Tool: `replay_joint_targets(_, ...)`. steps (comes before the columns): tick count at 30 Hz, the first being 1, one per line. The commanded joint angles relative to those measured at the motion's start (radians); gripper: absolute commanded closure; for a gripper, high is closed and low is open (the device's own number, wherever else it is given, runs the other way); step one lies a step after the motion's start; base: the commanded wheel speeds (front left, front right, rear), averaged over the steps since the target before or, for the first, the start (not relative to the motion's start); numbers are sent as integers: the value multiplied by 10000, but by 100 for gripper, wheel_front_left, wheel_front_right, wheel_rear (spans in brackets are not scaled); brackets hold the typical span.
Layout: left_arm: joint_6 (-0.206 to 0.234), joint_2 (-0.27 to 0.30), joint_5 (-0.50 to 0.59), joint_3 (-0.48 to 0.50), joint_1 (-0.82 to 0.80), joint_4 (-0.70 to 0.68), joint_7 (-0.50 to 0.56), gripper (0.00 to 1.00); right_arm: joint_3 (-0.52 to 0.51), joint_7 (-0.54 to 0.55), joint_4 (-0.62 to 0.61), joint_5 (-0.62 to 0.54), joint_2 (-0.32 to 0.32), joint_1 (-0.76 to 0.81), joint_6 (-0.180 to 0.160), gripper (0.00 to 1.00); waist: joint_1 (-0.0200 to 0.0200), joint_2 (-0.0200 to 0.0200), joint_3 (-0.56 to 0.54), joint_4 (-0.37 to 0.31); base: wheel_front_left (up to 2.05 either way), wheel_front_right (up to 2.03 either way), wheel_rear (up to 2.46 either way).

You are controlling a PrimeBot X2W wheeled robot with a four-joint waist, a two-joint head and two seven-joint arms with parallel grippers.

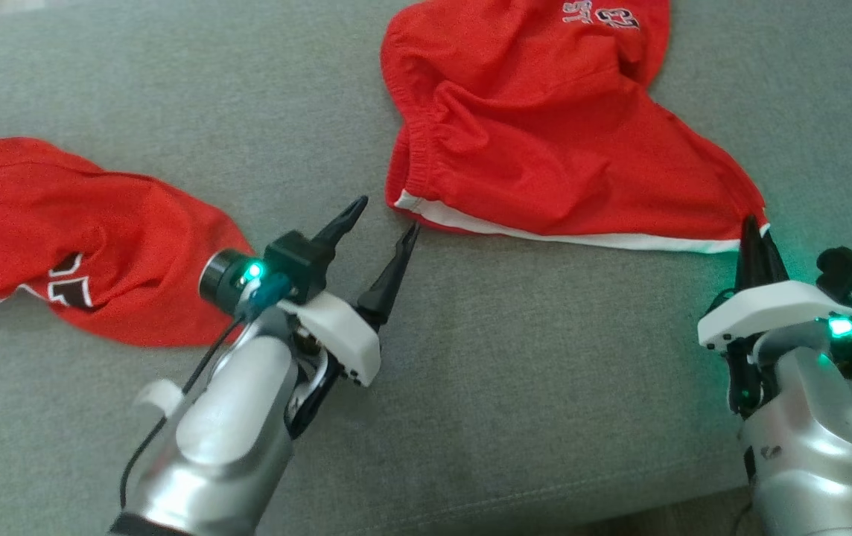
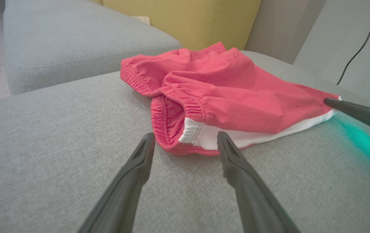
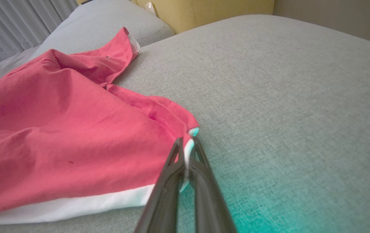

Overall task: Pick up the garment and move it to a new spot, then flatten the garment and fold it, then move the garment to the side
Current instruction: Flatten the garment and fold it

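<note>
The left gripper needs to grab the red shorts next by the waistband corner at the white stripe, so that it leaves the gathered waistband free to hang open.
Red shorts with a white hem and an elastic waistband lie crumpled on the grey cushion. My right gripper is shut on the shorts' near right corner; the right wrist view shows the white hem pinched between its fingers. My left gripper stands open just short of the waistband's near left corner, its fingers straddling that corner without touching it. The shorts bear white lettering at the far end.
A second red garment with black and white lettering lies at the left, beside my left wrist. A yellow cushion stands behind the sofa seat, another grey cushion lies beyond, and a black cable hangs at the right.
</note>
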Motion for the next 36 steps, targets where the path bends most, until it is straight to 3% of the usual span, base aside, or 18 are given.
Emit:
replay_joint_targets(1, 4, 199, -109, 150, -477, -131, -51, 0, 325, -110, -335, 89, -13, -15, -7, 100, -1, 0, 90, -90, 0, 0, 0)
replay_joint_targets(14, 3, 247, -676, -741, -1428, 705, -51, 0, 927, -110, -824, 504, -13, 156, -7, 100, -1, 0, 285, -372, 0, 0, 0)
replay_joint_targets(15, 3, 253, -743, -830, -1449, 720, -51, 55, 937, -110, -836, 506, -13, 154, -7, 100, -1, 0, 290, -372, 0, 0, 0)
replay_joint_targets(16, 3, 260, -819, -918, -1470, 729, -51, 84, 945, -110, -847, 506, -13, 150, -7, 100, -1, 0, 297, -370, 0, 0, 0)
replay_joint_targets(17, 3, 269, -896, -1017, -1493, 731, -51, 100, 954, -110, -861, 507, -13, 142, -7, 100, -1, 0, 308, -362, 0, 0, 0)
replay_joint_targets(26, 3, 543, -1243, -894, -1543, 148, -51, 100, 1232, -110, -1528, 395, -13, 33, -7, 100, -1, 0, 198, -181, 0, 0, 0)
replay_joint_targets(36, 4, 799, -1049, 1130, -1227, -2221, -51, 100, 2166, 337, -4609, 317, -12, -585, -7, 100, -1, 0, -847, 165, 0, 0, 0)
